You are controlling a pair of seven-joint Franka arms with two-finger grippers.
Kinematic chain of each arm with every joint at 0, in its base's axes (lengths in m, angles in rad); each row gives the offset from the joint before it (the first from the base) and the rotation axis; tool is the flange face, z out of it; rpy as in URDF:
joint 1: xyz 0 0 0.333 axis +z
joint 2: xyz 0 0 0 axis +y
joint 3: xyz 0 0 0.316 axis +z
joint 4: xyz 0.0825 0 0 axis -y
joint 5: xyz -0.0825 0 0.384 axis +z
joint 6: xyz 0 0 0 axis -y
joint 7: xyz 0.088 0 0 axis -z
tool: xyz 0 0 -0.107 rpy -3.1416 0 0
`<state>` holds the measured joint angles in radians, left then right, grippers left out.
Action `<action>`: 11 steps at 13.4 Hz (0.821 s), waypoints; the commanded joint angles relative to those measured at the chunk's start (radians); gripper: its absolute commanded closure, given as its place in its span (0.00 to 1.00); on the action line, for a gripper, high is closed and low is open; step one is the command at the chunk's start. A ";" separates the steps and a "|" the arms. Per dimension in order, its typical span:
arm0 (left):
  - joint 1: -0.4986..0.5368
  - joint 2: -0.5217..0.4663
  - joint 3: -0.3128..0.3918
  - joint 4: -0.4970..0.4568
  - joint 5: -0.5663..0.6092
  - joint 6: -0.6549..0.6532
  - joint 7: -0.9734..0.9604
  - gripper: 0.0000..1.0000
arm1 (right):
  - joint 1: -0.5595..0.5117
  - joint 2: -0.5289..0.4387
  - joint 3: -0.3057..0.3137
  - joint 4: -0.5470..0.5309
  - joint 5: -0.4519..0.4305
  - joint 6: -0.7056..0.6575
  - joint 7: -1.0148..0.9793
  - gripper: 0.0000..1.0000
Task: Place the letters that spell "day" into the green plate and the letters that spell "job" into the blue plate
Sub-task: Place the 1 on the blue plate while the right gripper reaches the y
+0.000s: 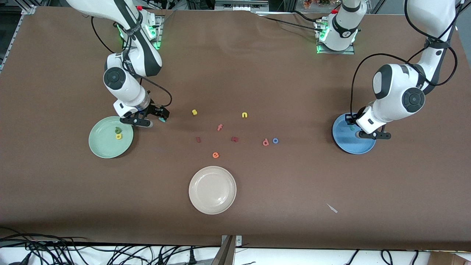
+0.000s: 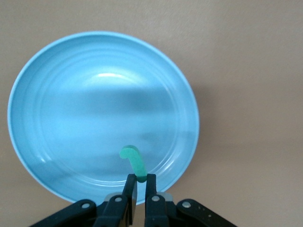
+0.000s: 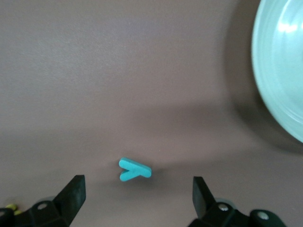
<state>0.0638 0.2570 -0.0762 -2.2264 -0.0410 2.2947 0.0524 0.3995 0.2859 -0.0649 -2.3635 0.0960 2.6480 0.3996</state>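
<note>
I need to grab the teal "y" by its forked tips and stem end (image 1: 162, 119) with my right gripper next. That will finish "day" in the green plate (image 1: 105, 147).
My left gripper (image 1: 356, 131) (image 2: 141, 182) is shut on one end of the teal "j" (image 2: 133, 160), which hangs over the blue plate (image 1: 349, 145) (image 2: 94, 109). My right gripper (image 1: 156, 119) (image 3: 137, 184) is open and low over the teal "y" (image 1: 162, 119) (image 3: 135, 170). The "y" lies flat on the table beside the green plate (image 1: 105, 147) (image 3: 284, 56), with a finger on either side and neither touching it. The green "d" (image 1: 118, 130) and yellow "a" (image 1: 118, 136) lie in the green plate. The blue "o" (image 1: 275, 140) and salmon "b" (image 1: 265, 142) lie side by side mid-table.
Loose letters lie mid-table: yellow "s" (image 1: 194, 112), yellow "n" (image 1: 244, 115), salmon "f" (image 1: 219, 127), orange "e" (image 1: 215, 155) and two dark red pieces (image 1: 198, 139) (image 1: 235, 139). A cream-white plate (image 1: 212, 190) sits nearer the front camera than the letters.
</note>
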 commanded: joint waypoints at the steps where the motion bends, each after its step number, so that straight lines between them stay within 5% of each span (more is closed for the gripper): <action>1: -0.001 -0.012 0.000 -0.010 0.029 0.008 0.015 0.30 | 0.027 0.022 0.002 -0.011 -0.010 0.053 0.019 0.00; 6: -0.015 -0.021 -0.014 0.011 -0.015 0.009 0.007 0.17 | 0.035 0.067 0.002 -0.010 -0.012 0.095 0.016 0.07; 11: -0.186 0.059 -0.048 0.068 -0.141 0.118 -0.022 0.16 | 0.036 0.075 0.002 -0.008 -0.012 0.095 0.016 0.19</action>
<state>-0.0493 0.2622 -0.1293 -2.2032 -0.1548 2.3719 0.0450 0.4318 0.3615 -0.0644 -2.3650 0.0960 2.7243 0.3999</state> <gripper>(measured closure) 0.159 0.163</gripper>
